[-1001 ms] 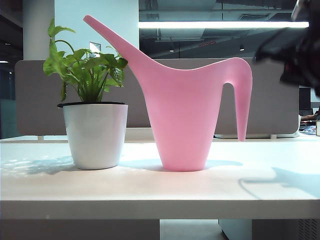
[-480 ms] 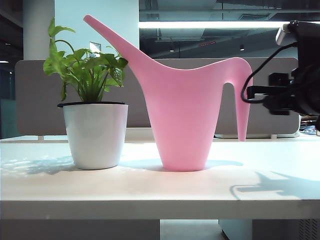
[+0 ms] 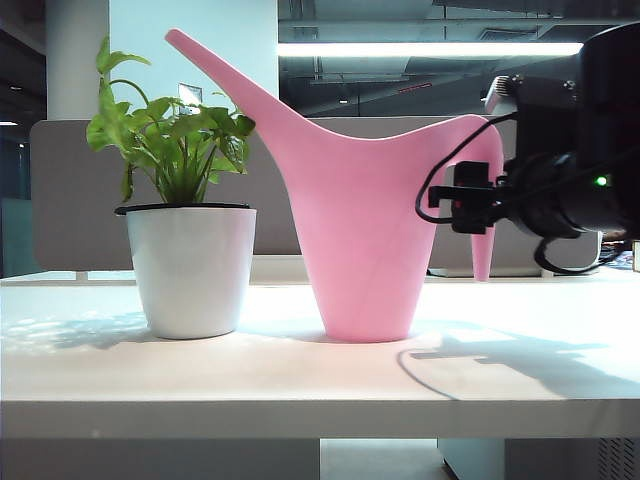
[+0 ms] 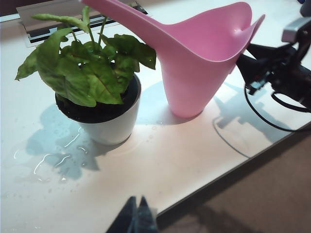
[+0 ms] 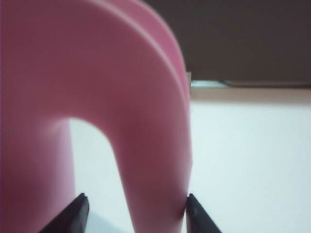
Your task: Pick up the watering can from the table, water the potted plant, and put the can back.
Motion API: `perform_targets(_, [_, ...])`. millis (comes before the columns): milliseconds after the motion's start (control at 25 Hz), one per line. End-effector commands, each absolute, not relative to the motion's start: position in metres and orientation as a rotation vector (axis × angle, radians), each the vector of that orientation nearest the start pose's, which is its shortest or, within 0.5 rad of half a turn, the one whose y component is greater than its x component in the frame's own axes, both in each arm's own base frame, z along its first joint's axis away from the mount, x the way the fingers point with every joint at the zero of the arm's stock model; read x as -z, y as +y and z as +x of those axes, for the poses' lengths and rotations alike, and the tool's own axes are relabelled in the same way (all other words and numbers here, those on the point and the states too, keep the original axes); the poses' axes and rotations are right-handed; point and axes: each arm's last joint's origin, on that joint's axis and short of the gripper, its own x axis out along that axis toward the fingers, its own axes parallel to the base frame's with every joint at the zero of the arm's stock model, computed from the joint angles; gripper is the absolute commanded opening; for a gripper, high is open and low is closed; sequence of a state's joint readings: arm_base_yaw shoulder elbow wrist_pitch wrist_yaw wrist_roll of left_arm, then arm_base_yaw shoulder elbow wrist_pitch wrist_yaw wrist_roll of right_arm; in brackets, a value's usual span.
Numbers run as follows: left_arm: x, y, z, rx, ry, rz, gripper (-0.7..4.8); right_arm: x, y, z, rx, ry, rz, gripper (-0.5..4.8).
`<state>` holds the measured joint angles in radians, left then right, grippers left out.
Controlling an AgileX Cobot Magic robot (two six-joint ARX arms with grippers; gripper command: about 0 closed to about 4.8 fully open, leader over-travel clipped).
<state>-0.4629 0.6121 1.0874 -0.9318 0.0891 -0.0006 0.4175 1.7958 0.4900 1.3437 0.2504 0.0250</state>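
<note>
The robot's right gripper should next stay open and back away from the pink watering can's (image 3: 365, 230) curved handle (image 3: 484, 209), so that the can is left standing on the table.
The pink watering can (image 3: 365, 230) stands upright on the white table (image 3: 300, 385), just right of the potted plant (image 3: 190, 270); its spout passes over the leaves. My right gripper (image 3: 462, 205) has come in level from the right at the can's hook handle (image 3: 484, 255). In the right wrist view it (image 5: 136, 208) is open and straddles the handle (image 5: 155, 160). One fingertip (image 5: 193, 206) is against the handle and the other stands apart. My left gripper (image 4: 137, 206) is shut and empty over the table's front edge, short of plant (image 4: 97, 82) and can (image 4: 204, 53).
Water puddles (image 4: 58, 160) lie on the tabletop beside the pot. A black cable (image 3: 435, 190) loops off the right arm near the can's body. A grey partition (image 3: 70, 200) runs behind the table. The table's front edge (image 4: 233, 167) drops off to the floor.
The right arm has swung in from the upper right, down and leftward, until its gripper reaches the can's handle. Can, plant and left gripper have not moved.
</note>
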Motion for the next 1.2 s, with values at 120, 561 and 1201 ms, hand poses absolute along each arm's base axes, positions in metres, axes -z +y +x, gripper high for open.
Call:
perform_targets(120, [-0.38,-0.038,0.071,0.544,0.439,0.082,0.03,-0.156,0.121,0.291,-0.173,-0.089,0.053,2.75])
perform_targets(561, [-0.38,-0.038,0.071,0.544,0.439,0.083,0.03,-0.164,0.124,0.305,-0.16,-0.093,-0.055,2.75])
perform_targets(1201, [-0.38,-0.039,0.072,0.543,0.44,0.083,0.03,-0.165,0.093,0.317,-0.264,-0.108,-0.059,2.75])
